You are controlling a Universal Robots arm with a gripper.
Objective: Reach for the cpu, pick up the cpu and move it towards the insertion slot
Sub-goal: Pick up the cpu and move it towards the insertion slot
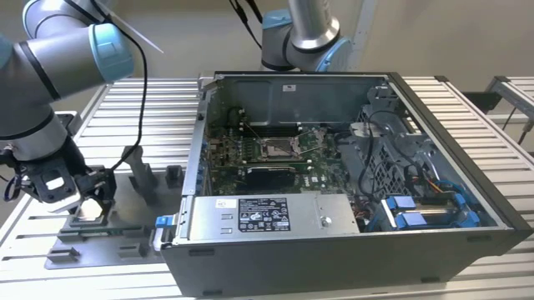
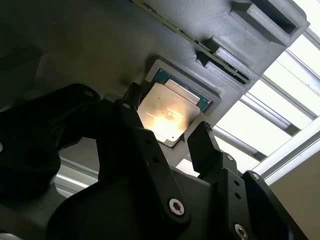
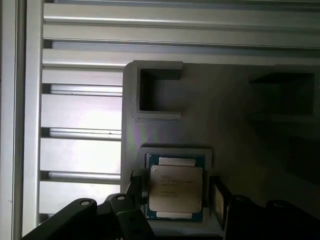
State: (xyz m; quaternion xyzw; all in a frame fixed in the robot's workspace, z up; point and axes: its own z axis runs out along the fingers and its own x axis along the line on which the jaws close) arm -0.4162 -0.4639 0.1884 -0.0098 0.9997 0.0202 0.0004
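The cpu has gaps at its facing side edges with room for my fingers, so my gripper should grip it there, since the grey pocket's rim (image 3: 176, 150) hugs the cpu.
The cpu (image 3: 176, 188), a thin square chip with a whitish-silver top on a green edge, lies flat in a grey fixture pocket (image 3: 175, 149). In both wrist views my gripper (image 3: 177, 192) hangs just over it, open, one black finger (image 3: 136, 186) on each side of the chip with a small gap. The second wrist view shows the cpu (image 2: 170, 112) lit up between the fingers of the gripper (image 2: 165, 122). In the exterior view my gripper (image 1: 84, 200) is low over the fixture plate (image 1: 125, 240) at that view's left. The insertion slot (image 1: 276, 148) sits inside the open computer case (image 1: 334, 250).
Grey fixture blocks (image 1: 142, 178) stand upright on the plate near the gripper. Another open-sided pocket (image 3: 157, 90) lies beyond the cpu. The case wall (image 1: 179, 225) rises between the plate and the slot. A second arm (image 1: 301, 34) stands behind the case on the slatted table (image 1: 142, 106).
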